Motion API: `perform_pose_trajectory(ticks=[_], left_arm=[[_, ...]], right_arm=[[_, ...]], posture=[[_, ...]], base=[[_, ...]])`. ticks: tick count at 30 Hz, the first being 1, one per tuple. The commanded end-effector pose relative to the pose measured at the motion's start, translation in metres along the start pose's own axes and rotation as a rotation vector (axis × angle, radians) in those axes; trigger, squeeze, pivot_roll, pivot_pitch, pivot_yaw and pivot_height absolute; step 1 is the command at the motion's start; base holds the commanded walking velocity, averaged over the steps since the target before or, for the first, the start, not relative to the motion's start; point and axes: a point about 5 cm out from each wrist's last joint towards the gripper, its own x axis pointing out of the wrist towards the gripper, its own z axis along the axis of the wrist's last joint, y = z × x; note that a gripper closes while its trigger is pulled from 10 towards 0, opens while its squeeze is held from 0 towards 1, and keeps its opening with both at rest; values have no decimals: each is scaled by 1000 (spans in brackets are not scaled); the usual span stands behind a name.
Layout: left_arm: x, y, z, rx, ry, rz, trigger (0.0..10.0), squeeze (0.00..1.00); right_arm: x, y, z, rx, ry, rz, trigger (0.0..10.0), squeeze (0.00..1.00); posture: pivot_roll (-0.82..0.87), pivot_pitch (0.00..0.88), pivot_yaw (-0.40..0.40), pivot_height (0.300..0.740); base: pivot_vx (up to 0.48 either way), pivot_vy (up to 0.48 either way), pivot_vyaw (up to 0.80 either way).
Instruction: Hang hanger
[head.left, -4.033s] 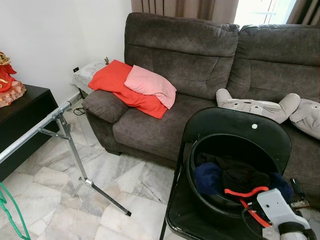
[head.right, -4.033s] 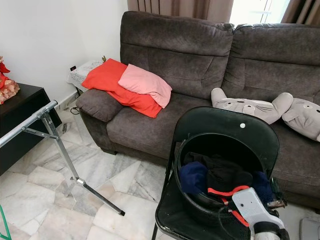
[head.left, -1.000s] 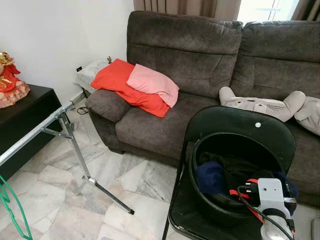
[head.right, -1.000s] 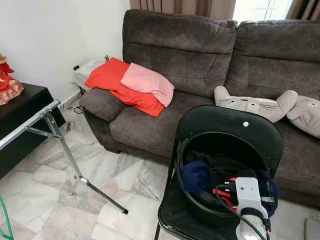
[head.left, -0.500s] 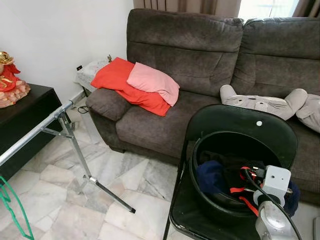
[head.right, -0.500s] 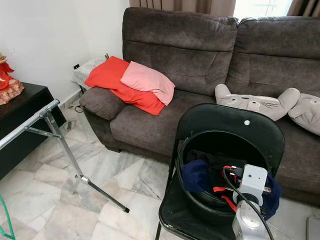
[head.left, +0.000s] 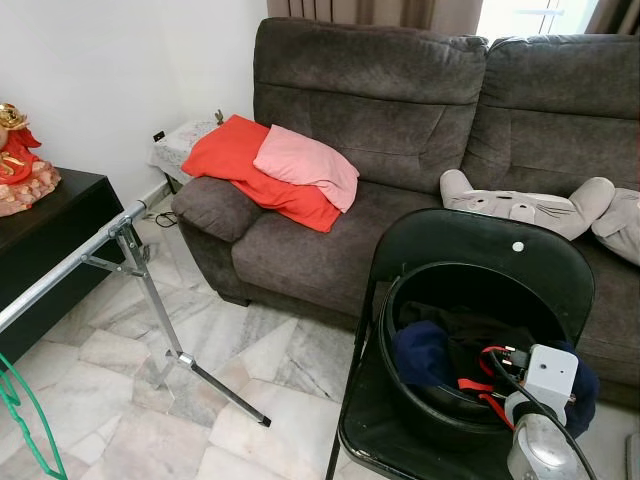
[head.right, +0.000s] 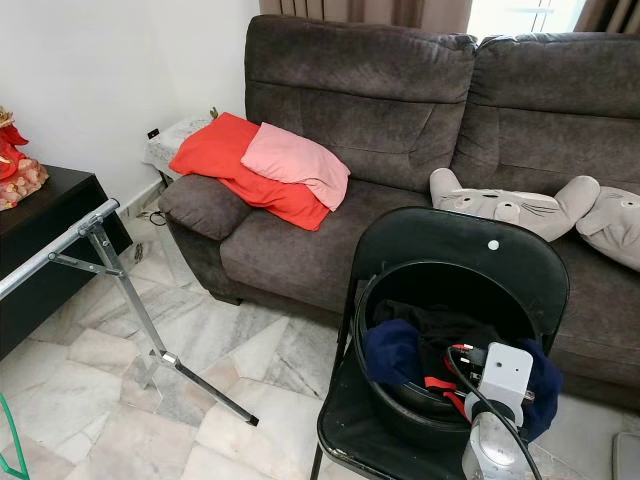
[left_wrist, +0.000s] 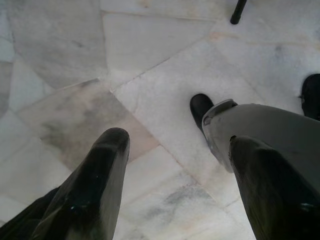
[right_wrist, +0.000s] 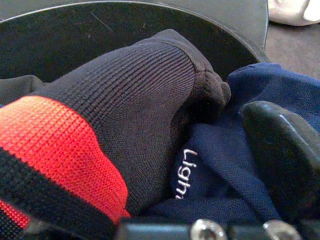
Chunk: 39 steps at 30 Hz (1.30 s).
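I need to grab the black knit garment next with my right gripper, by its red-banded ribbed edge (right_wrist: 95, 132). That edge stands up in a fold beside the slack navy cloth (right_wrist: 220, 162).
A green hanger (head.left: 24, 424) shows at the lower left, below the silver rail (head.left: 70, 268) of a clothes rack. My right arm reaches down into a black bucket (head.left: 410, 405) of clothes on a black folding chair (head.left: 480, 245); its white wrist housing (head.left: 548, 376) sits over the clothes. In the right wrist view my right gripper (right_wrist: 160, 165) is open and pushed into the pile, one finger (right_wrist: 282, 150) resting on a navy garment (right_wrist: 215, 170), with a black knit garment with a red band (right_wrist: 100, 125) between. My left gripper (left_wrist: 180, 190) hangs open over the marble floor, holding nothing.
A dark grey sofa (head.left: 400, 120) stands behind the chair with red and pink cushions (head.left: 280, 170) and grey plush toys (head.left: 530, 210). A black cabinet (head.left: 45, 250) with a red figurine is at the left. The rack's leg (head.left: 200, 375) crosses the marble floor.
My right wrist has turned and dipped lower into the bucket's clothes, slightly down from half a second ago. The camera shifted a little; the hanger and rack stay put.
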Motion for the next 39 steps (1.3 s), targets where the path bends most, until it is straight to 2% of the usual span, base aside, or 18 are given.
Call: perform_pose_trajectory(ticks=[1, 17, 39], left_arm=[[0, -2, -4, 3, 12, -9, 10000, 0], [-1, -2, -4, 8, 11, -12, 10000, 0], [2, -6, 5, 13, 0, -17, 10000, 0]], right_arm=[[2, 0, 4, 3, -12, -5, 0, 0], [3, -1, 7, -28, -45, -12, 0, 0], [6, -4, 12, -42, -66, -25, 0, 0]], posture=[[-67, 40, 62, 740], [-66, 41, 65, 740], [-67, 40, 63, 740]], base=[[0, 0, 0], [0, 0, 0], [0, 0, 0]])
